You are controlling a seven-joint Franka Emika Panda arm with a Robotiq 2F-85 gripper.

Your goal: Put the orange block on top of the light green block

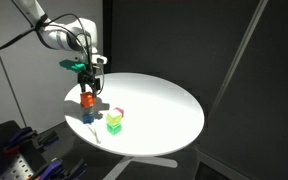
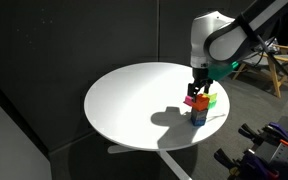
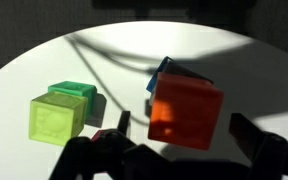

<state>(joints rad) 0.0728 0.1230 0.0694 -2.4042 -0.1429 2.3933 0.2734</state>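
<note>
My fingers reach down on either side of the orange block and closing now would catch it, so it is time to close.
The orange block (image 3: 184,110) sits on top of a dark blue-grey cube (image 3: 167,70) near the table's edge; the stack shows in both exterior views (image 1: 87,98) (image 2: 196,101). The light green block (image 3: 56,118) stands on a darker green block beside the stack, apart from it, and shows in both exterior views (image 1: 114,125) (image 2: 211,99). My gripper (image 3: 182,126) is open and hangs right over the orange block, one finger on each side with gaps to the block. It shows in both exterior views (image 1: 87,84) (image 2: 197,88).
A darker green block (image 3: 79,92) lies right under the light green block. A small bright pink piece (image 1: 120,113) is next to them. The round white table (image 1: 169,105) stands before black curtains. The stack is close to the table's rim (image 2: 184,140).
</note>
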